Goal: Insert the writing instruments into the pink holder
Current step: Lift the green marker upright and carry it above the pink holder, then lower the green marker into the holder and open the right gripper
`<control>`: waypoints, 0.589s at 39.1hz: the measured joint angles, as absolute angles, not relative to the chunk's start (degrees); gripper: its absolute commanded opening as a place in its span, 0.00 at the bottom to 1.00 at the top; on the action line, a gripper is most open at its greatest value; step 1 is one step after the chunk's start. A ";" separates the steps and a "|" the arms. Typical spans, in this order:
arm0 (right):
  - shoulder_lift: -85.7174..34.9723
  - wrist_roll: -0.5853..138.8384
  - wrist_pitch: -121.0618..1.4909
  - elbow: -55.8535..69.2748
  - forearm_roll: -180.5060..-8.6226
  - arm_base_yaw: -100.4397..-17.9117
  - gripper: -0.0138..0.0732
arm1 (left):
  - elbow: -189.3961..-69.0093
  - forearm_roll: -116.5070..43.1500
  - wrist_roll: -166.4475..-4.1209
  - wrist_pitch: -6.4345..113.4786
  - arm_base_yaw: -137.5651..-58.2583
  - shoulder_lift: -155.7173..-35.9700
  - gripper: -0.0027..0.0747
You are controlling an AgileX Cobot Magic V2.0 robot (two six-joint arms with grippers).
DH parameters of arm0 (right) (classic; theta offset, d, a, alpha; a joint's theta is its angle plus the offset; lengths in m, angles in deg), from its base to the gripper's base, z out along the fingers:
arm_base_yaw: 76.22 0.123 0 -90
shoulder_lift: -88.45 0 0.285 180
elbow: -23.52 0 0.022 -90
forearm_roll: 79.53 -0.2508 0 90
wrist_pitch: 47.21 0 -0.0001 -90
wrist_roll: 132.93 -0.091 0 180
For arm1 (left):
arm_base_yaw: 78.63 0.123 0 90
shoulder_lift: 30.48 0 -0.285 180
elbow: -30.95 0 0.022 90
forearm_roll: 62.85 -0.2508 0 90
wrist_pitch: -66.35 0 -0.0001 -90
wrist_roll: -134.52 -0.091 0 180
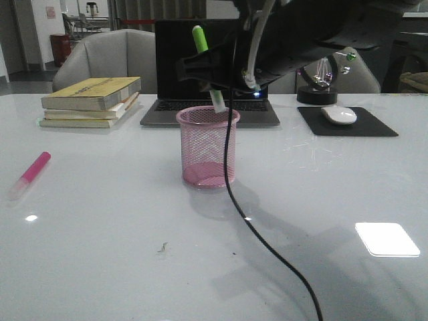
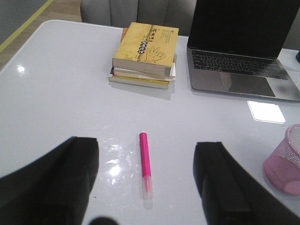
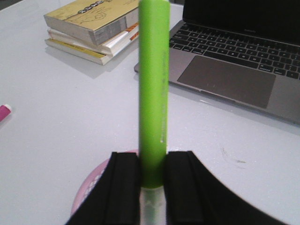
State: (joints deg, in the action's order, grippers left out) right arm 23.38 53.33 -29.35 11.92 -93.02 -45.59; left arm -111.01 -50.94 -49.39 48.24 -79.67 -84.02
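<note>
My right gripper releases the green marker now, since the marker's clear lower end dips inside the pink holder's rim, so the marker would remain in the holder.
The round pink mesh holder stands upright mid-table. My right gripper hangs just above it, shut on the green marker, which is tilted with its clear cap end down, at or just inside the rim. The right wrist view shows the green marker clamped between the fingers over the holder. The pink marker lies flat at the table's left. My left gripper hovers open well away from the pink marker, fingers apart. The holder shows at that view's edge.
A stack of books sits at the back left and an open laptop behind the holder. A white mouse rests on a black pad at the back right. A black cable hangs from the right arm across the holder's front.
</note>
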 measured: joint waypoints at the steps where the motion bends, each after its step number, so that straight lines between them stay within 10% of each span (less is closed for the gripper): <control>1: 23.44 53.33 -29.35 11.92 -93.02 -45.51 0.22 | -111.01 -50.94 -49.39 48.24 -79.67 -84.02 0.68; 13: 23.44 53.33 -29.13 11.92 -92.46 -45.27 0.24 | -111.01 -50.94 -49.39 48.24 -79.67 -84.02 0.68; 23: 24.13 53.33 -29.49 11.92 -92.01 -45.27 0.57 | -111.01 -50.94 -49.39 49.20 -79.67 -84.02 0.68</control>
State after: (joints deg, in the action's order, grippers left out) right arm 24.13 53.33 -29.49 11.92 -92.01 -45.27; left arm -111.01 -50.94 -49.39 49.20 -79.67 -84.02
